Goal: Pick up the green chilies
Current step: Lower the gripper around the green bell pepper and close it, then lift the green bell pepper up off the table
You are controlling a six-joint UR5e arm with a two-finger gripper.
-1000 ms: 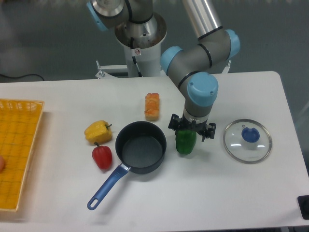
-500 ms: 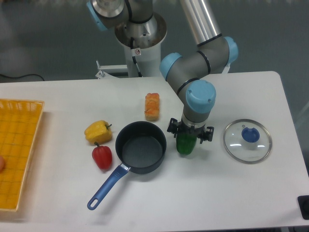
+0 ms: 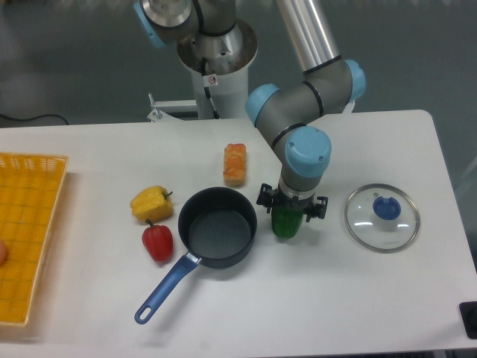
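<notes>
The robot needs to pick up the green bell pepper [image 3: 286, 225], so its gripper should next grab the upper part of the pepper.
The green chilies [image 3: 286, 224] are a glossy green bell pepper standing on the white table just right of the pot. My gripper [image 3: 291, 209] points straight down onto the pepper's top and covers its upper half. The black gripper fingers show on both sides of the pepper, the jaws spread wide around its upper part. Only the pepper's lower part sticks out below the gripper body.
A dark blue pot [image 3: 218, 227] with a blue handle sits close left of the pepper. A yellow pepper [image 3: 151, 202] and a red pepper [image 3: 157, 242] lie further left, and an orange food piece [image 3: 235, 163] lies behind the pot. A glass lid [image 3: 381, 217] lies right, a yellow basket [image 3: 30, 224] far left.
The wrist has shifted slightly left and come lower over the green pepper, covering more of it. The pepper's base has stayed in the same spot.
</notes>
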